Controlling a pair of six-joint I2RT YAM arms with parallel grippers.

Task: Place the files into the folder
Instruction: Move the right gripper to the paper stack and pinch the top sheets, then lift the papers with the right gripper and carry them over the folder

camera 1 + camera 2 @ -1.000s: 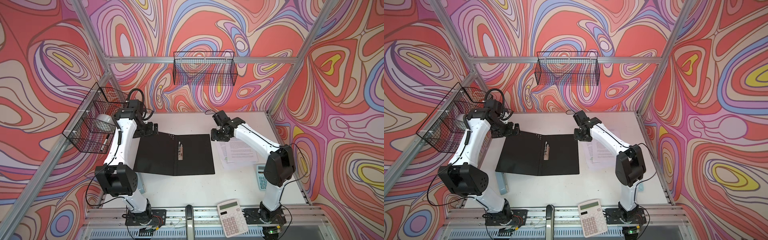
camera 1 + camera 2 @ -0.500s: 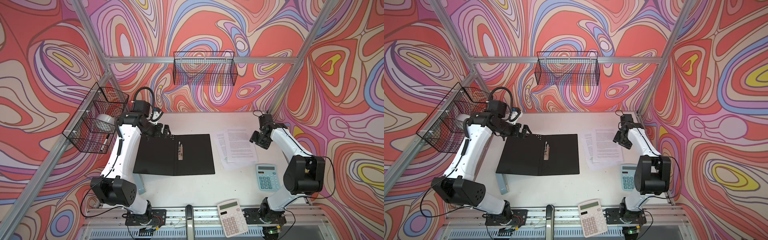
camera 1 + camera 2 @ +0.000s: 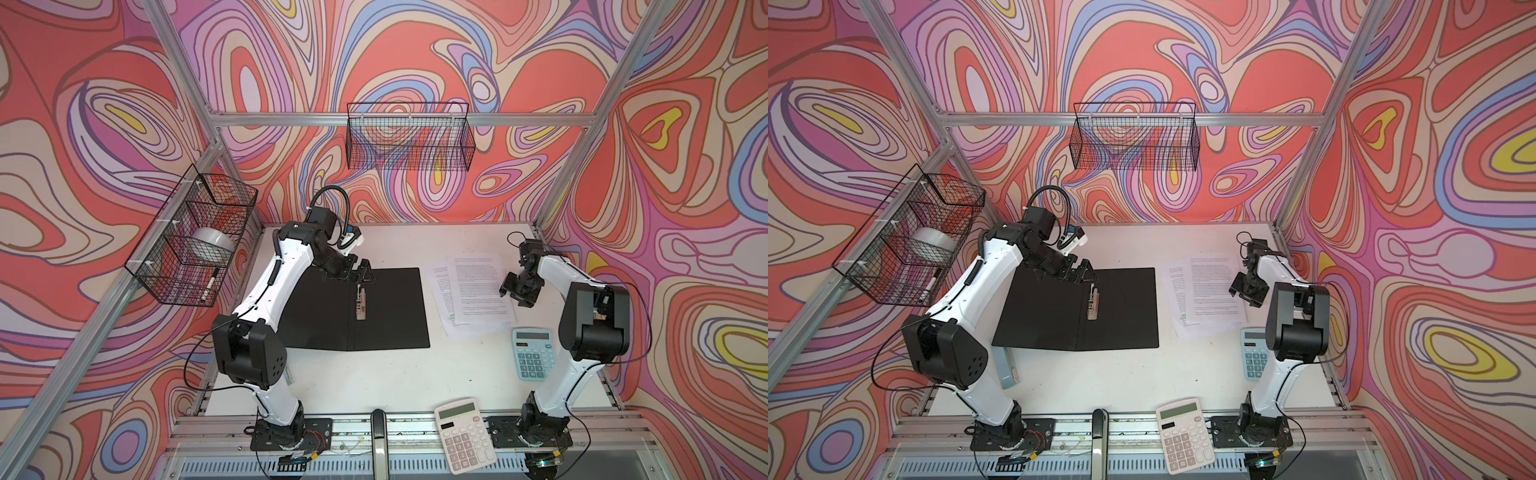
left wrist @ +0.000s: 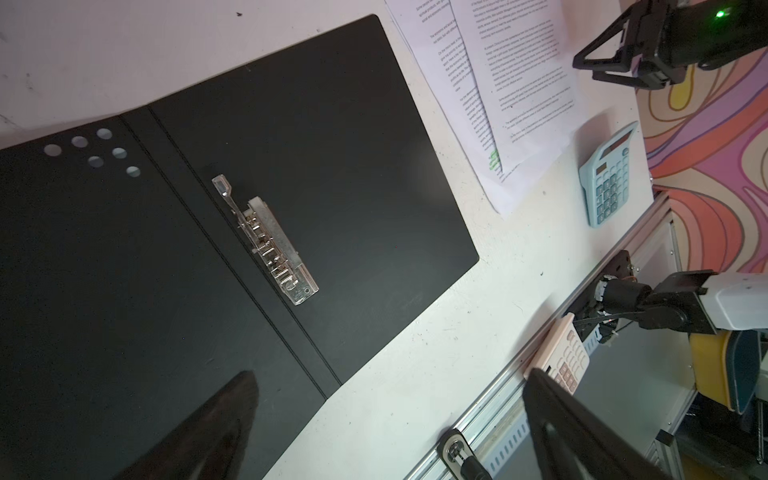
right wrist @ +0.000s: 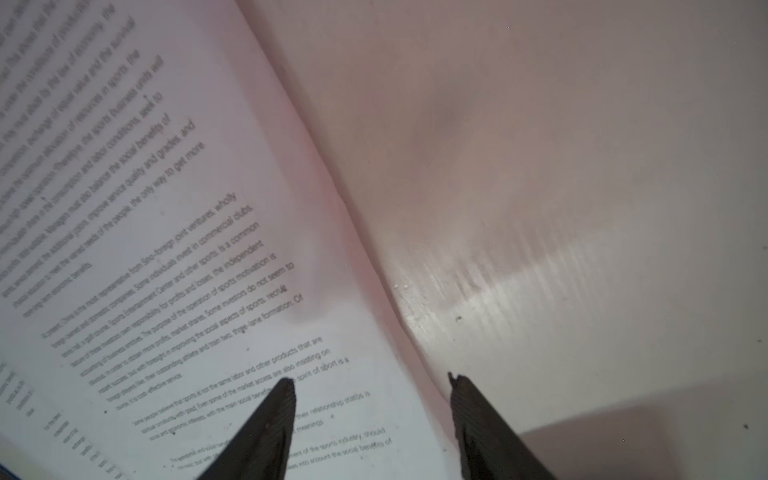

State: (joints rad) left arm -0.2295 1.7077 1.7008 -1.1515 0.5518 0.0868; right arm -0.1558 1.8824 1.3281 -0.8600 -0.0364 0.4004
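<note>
I should reach the files with my right gripper and grab them by their edge farthest from the folder. The files' opposite edge then stays free for the folder's clip.
The folder (image 3: pixel 390 316) lies open and flat mid-table, black inside up, with its metal clip (image 3: pixel 360 305) at the spine; the left wrist view shows both the folder (image 4: pixel 353 166) and the clip (image 4: pixel 270 245). The files (image 3: pixel 478 291), white printed sheets, one with green marks, lie fanned just right of it. My left gripper (image 3: pixel 365 274) hovers open over the folder's far edge near the spine, empty (image 4: pixel 392 374). At the sheets' right edge my right gripper (image 3: pixel 515 291) is open and low; it straddles that edge (image 5: pixel 369 377), one fingertip (image 5: pixel 286 386) over the paper (image 5: pixel 166 249), the other over bare table.
A light blue calculator (image 3: pixel 534 353) lies near the files' front right corner. A pale pink calculator (image 3: pixel 465 434) rests on the front rail. Wire baskets hang on the back wall (image 3: pixel 409 141) and the left wall (image 3: pixel 195 241); the left one holds a tape roll and a marker.
My right gripper swung from the folder's far right corner across the sheets to their right edge. My left gripper slid right along the folder's far edge toward the spine.
</note>
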